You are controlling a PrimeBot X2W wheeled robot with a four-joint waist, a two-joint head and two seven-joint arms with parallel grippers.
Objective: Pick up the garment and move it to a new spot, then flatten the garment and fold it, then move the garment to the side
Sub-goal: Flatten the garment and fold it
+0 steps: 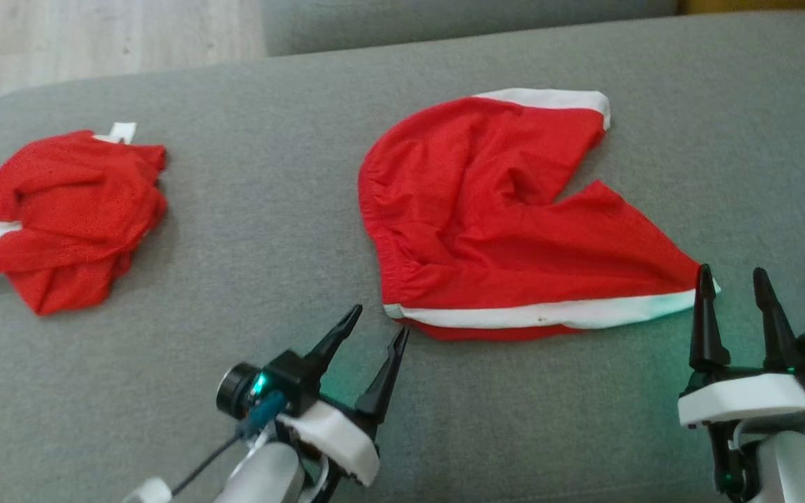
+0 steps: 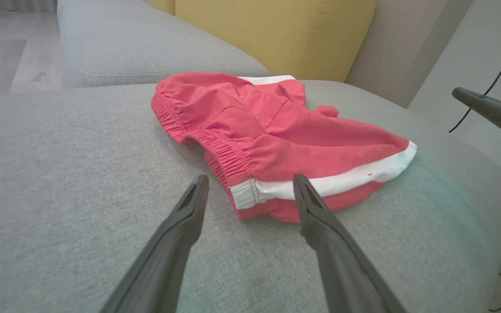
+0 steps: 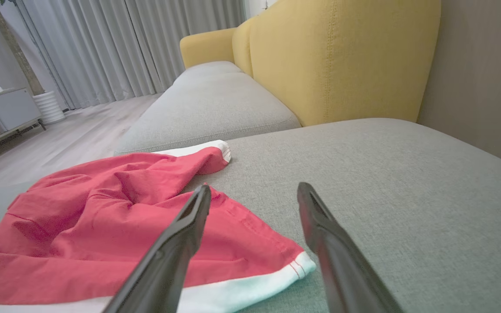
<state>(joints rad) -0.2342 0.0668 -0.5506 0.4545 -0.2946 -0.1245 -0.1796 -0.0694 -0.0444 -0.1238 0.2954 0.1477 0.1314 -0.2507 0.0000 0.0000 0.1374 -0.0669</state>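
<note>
The gathered edge of the shorts' waistband arches up off the cushion (image 1: 270,209) while the legs lie loose, so my left gripper should pinch the shorts by the waistband's white-striped corner (image 1: 393,311) next.
Red shorts with white trim (image 1: 507,230) lie spread and wrinkled on the grey cushion (image 1: 270,209), waistband to the left, one leg reaching back right, the other toward the front right. My left gripper (image 1: 378,323) is open just in front of the waistband's near corner (image 2: 246,193), holding nothing. My right gripper (image 1: 734,279) is open beside the near leg's white hem corner (image 3: 298,267), its left fingertip (image 1: 705,274) against the hem's tip in the head view. A fingertip (image 2: 485,108) of the right gripper shows at the right of the left wrist view.
A second red and white garment (image 1: 60,213) lies bunched at the cushion's left. A yellow sofa back (image 3: 342,61) rises behind the cushion, with another grey seat (image 3: 207,108) beyond. Wooden floor (image 1: 95,38) lies past the far left edge.
</note>
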